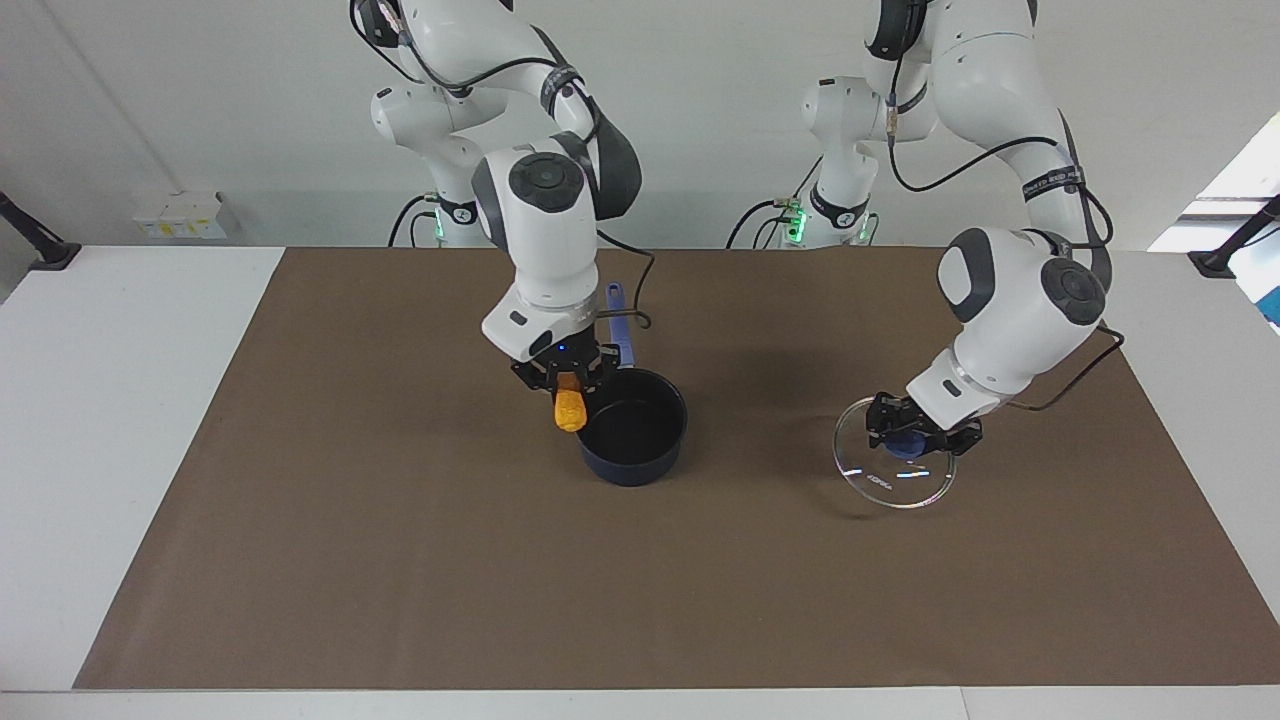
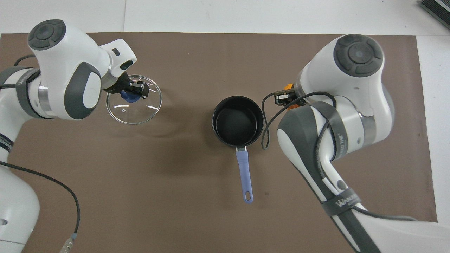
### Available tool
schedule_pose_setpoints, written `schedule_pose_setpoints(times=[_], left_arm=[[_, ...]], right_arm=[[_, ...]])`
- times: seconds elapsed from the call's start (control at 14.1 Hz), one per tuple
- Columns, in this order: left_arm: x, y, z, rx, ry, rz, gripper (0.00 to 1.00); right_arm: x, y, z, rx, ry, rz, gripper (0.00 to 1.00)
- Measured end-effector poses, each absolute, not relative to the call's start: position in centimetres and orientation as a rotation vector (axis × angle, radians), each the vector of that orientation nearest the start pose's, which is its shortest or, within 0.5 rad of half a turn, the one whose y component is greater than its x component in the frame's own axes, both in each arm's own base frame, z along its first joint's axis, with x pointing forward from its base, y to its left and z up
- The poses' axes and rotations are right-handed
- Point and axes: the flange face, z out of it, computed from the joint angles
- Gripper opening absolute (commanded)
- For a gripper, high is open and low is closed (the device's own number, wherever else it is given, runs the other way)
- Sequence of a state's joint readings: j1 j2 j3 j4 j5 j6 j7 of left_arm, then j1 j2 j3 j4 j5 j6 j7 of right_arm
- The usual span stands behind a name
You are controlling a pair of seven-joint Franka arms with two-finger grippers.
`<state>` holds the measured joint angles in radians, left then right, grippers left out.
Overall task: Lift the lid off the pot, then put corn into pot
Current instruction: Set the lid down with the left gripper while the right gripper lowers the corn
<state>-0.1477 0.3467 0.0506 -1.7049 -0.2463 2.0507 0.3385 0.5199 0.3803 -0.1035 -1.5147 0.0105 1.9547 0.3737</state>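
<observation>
I need to lower the orange corn (image 2: 288, 86) about 11 cm with my right gripper and move it about 7 cm across, over the pot, before I open the gripper. The corn is hanging outside the black pot in the overhead view.
The dark navy pot (image 1: 630, 465) (image 2: 237, 121) stands open near the middle of the brown mat, its blue handle (image 2: 244, 174) pointing toward the robots. The black inside holds nothing. My right gripper (image 1: 569, 383) (image 2: 285, 99) is shut on the middle of the orange corn (image 1: 570, 410) (image 2: 288, 86), which hangs roughly level in the air just beside the pot's rim, toward the right arm's end. My left gripper (image 1: 911, 438) (image 2: 132, 93) is shut on the blue knob of the glass lid (image 1: 890, 482) (image 2: 135, 113). It holds the lid tilted, low over the mat, toward the left arm's end.
The brown mat (image 1: 400, 560) covers most of the white table (image 1: 110, 400). A small white box sits by the wall at the right arm's end. A dark object (image 2: 436, 8) lies at the table's corner farthest from the robots, at the right arm's end.
</observation>
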Motion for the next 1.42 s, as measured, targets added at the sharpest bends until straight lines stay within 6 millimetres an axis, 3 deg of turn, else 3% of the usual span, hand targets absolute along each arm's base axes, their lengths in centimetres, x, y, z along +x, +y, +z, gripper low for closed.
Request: schedule_pose_setpoints(times=[0.43,0.71,0.78,0.92,1.14,1.42], left_arm=[[60.6,1.0,36.9,-3.295,0.837,-0.136,0.0],[57.2,4.5,35.7,-3.278,0.916,-0.126,0.0],[56.5,4.9,35.1,-3.27,0.922,-0.132,0.15],[55.4,5.4,33.8,-3.253,0.93,-0.144,1.0],[55.1,5.4,33.4,-3.25,0.932,-0.144,1.0],[56.3,5.5,35.4,-3.24,0.913,-0.215,1.0]], right_arm=[[60.9,33.5,41.1,-3.109,-0.162,-0.119,0.0],[60.9,33.7,38.5,-3.123,-0.166,-0.087,0.0],[60.9,33.7,38.0,-3.127,-0.166,-0.078,0.0],[60.7,33.5,36.7,-3.128,-0.166,-0.078,0.0],[60.3,33.8,35.4,-3.121,-0.176,-0.087,0.0],[60.0,34.2,35.0,-3.099,-0.169,-0.078,0.3]])
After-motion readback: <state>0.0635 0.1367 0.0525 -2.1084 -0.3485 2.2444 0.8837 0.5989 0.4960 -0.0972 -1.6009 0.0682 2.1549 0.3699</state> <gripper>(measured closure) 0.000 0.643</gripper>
